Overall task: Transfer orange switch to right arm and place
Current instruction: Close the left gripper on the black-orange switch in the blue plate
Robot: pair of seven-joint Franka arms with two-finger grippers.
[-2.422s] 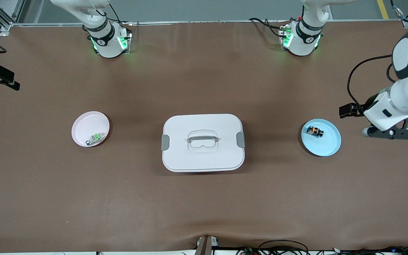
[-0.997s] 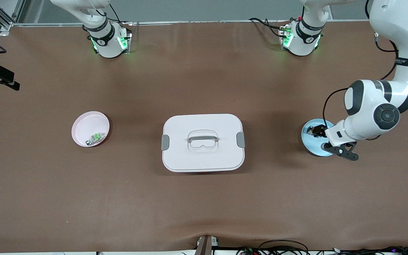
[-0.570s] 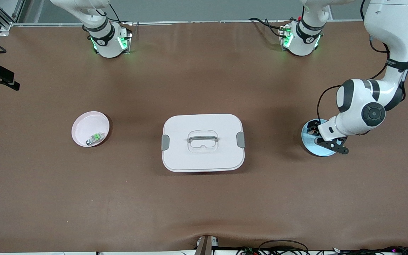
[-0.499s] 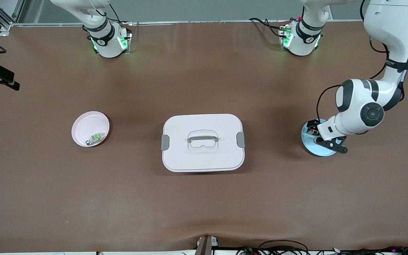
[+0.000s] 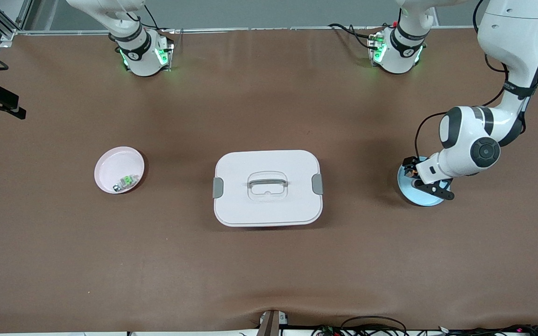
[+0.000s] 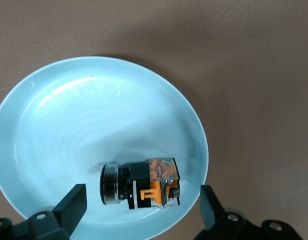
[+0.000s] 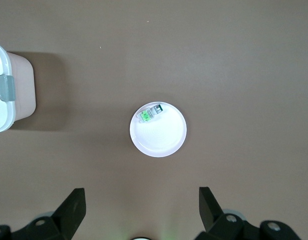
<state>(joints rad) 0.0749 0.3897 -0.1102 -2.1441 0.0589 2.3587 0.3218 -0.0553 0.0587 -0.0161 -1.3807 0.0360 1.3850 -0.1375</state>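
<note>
In the left wrist view my left gripper's fingers are still above and short of the switch, so it is too early to close. The gripper comes down toward the orange switch (image 6: 144, 182) first.
The orange switch (image 6: 144, 182), a small black block with an orange face and a round black end, lies on its side in the light blue plate (image 6: 94, 115) near the rim. My left gripper (image 6: 142, 200) is open and low over the plate, with one finger on either side of the switch and clear gaps between. In the front view the left gripper (image 5: 412, 170) covers most of the switch on the blue plate (image 5: 416, 198) at the left arm's end of the table. My right gripper (image 7: 141, 210) is open and empty, held high over the table at the right arm's end.
A white lidded box (image 5: 267, 187) with a handle and grey clips stands at the table's middle. A pink plate (image 5: 110, 168) holding a small green-and-clear part (image 5: 126, 181) sits toward the right arm's end; the plate also shows in the right wrist view (image 7: 158, 137).
My left arm has swung in from the table's end and come down over the blue plate, bringing its open fingers around the switch. The right arm has not moved.
</note>
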